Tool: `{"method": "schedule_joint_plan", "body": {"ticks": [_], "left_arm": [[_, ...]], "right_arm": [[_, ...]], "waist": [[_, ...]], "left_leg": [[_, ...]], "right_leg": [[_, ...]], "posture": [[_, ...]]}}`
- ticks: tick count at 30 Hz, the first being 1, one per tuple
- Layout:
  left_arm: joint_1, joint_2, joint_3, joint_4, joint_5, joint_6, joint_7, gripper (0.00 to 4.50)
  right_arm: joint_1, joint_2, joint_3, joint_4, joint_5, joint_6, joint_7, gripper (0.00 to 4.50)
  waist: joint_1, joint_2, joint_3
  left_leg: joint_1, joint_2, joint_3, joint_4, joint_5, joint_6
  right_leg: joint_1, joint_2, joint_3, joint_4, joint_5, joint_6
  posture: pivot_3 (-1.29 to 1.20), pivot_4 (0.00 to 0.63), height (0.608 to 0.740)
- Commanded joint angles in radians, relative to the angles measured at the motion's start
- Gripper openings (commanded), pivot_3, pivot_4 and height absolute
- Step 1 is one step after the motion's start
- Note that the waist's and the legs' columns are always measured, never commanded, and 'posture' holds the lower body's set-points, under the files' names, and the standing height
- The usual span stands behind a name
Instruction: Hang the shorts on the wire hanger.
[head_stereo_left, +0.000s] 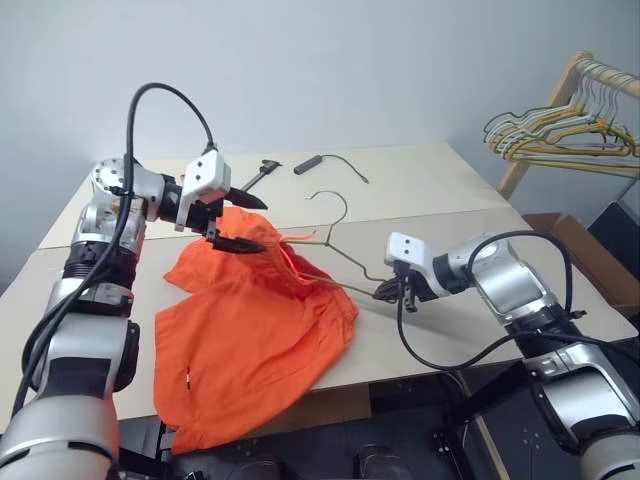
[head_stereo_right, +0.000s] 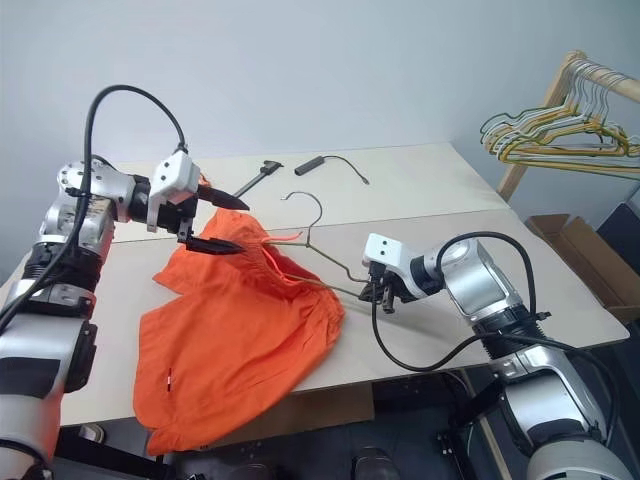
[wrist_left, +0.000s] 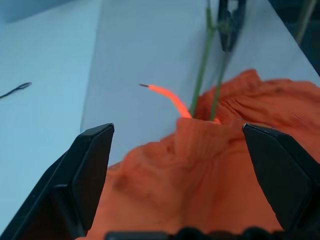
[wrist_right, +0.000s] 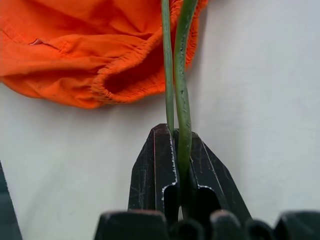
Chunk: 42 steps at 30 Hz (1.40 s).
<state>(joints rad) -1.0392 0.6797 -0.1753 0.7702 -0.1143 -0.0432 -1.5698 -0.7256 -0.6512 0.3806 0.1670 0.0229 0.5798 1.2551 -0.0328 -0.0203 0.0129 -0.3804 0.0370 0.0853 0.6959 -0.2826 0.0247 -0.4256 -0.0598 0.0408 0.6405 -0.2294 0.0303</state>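
The shorts' waistband stands up gathered while the legs lie slack, so my left gripper should next pinch the shorts (head_stereo_left: 250, 340) by that bunched waistband end (head_stereo_left: 262, 236).
The orange shorts (head_stereo_left: 250, 340) lie spread on the table, their gathered waistband bunched up toward the back. The thin wire hanger (wrist_right: 181, 85) runs from the waistband out to the right, one end tucked into the fabric, its hook standing up behind. My right gripper (head_stereo_left: 386, 291) is shut on the hanger's outer corner, just above the tabletop. My left gripper (head_stereo_left: 262, 224) hangs open over the waistband, one finger (wrist_left: 85, 170) on each side of the bunched cloth without closing on it. An orange drawstring (wrist_left: 165, 95) sticks out beside the wires.
A black cable (head_stereo_left: 335, 160) and a small black tool (head_stereo_left: 262, 172) lie on the back of the table (head_stereo_left: 450, 200). At the right stand a wooden rack of coloured hangers (head_stereo_left: 565, 130) and a cardboard box (head_stereo_left: 590, 250). The shorts hang over the table's front edge.
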Motion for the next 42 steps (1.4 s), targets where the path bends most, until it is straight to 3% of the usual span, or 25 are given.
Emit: {"method": "schedule_joint_plan", "body": {"ticks": [1,6,9,20,28,32,36,42], "left_arm": [[-0.040,-0.008,-0.009,0.032,0.041,-0.049,0.012,4.48],[-0.045,-0.030,-0.028,0.077,0.082,-0.047,0.011,4.48],[-0.054,-0.045,-0.034,0.103,0.103,-0.030,0.021,3.88],[-0.054,-0.070,-0.041,0.103,0.132,-0.013,-0.001,0.10],[-0.029,-0.063,-0.004,0.058,0.093,-0.056,-0.030,0.02],[-0.015,-0.038,-0.013,0.040,0.067,-0.074,-0.045,0.00],[-0.016,-0.030,-0.007,0.045,0.070,-0.084,-0.043,0.00],[-0.023,-0.018,0.004,0.065,0.075,-0.107,-0.015,0.00]], "right_arm": [[-0.025,-0.008,-0.017,-0.061,0.010,0.021,-0.003,0.00],[-0.034,-0.004,-0.022,-0.084,0.014,0.051,-0.008,0.00],[-0.031,-0.007,-0.023,-0.101,0.015,0.052,-0.009,0.00],[-0.010,-0.020,-0.028,-0.136,0.020,0.030,-0.013,0.00],[0.042,-0.015,-0.023,-0.083,-0.065,-0.237,-0.136,0.00],[0.038,-0.026,-0.048,-0.065,-0.059,-0.270,-0.149,1.03],[0.056,-0.055,-0.112,-0.079,-0.022,-0.290,-0.160,2.50],[0.113,-0.133,-0.327,-0.059,0.054,-0.214,-0.235,4.47]], "waist": [[-0.002,-0.001,0.001],[-0.007,-0.002,0.001],[-0.007,-0.002,0.001],[-0.011,-0.002,0.001],[-0.012,-0.002,0.001],[-0.014,-0.002,0.001],[-0.013,-0.002,0.001],[-0.009,-0.003,0.002]], "left_leg": [[0.000,0.000,0.000,0.000,0.000,0.000],[-0.001,0.000,-0.001,0.000,0.000,0.000],[-0.002,0.000,-0.001,0.001,0.000,0.000],[-0.003,0.000,-0.001,0.001,0.000,0.000],[-0.003,0.000,-0.001,0.001,0.000,0.000],[-0.003,0.000,-0.001,0.001,0.000,0.000],[-0.003,0.000,-0.001,0.001,0.000,0.000],[-0.004,0.000,-0.001,0.002,0.000,0.001]], "right_leg": [[0.000,0.000,0.000,0.000,0.000,0.000],[-0.001,0.000,-0.001,0.001,0.000,0.000],[-0.001,0.000,-0.001,0.001,0.000,0.000],[-0.002,0.000,-0.001,0.001,0.000,0.000],[-0.002,0.000,-0.001,0.001,0.000,0.000],[-0.002,0.000,0.000,0.001,0.000,0.000],[-0.002,0.000,0.000,0.001,0.000,0.000],[-0.002,-0.001,-0.001,0.001,0.000,0.001]], "posture": [[-0.01,0.000,0.740],[-0.01,0.000,0.740],[-0.01,0.000,0.740],[-0.02,0.000,0.740],[-0.03,0.000,0.740],[-0.03,0.000,0.740],[-0.03,0.000,0.740],[-0.04,0.000,0.740]]}}
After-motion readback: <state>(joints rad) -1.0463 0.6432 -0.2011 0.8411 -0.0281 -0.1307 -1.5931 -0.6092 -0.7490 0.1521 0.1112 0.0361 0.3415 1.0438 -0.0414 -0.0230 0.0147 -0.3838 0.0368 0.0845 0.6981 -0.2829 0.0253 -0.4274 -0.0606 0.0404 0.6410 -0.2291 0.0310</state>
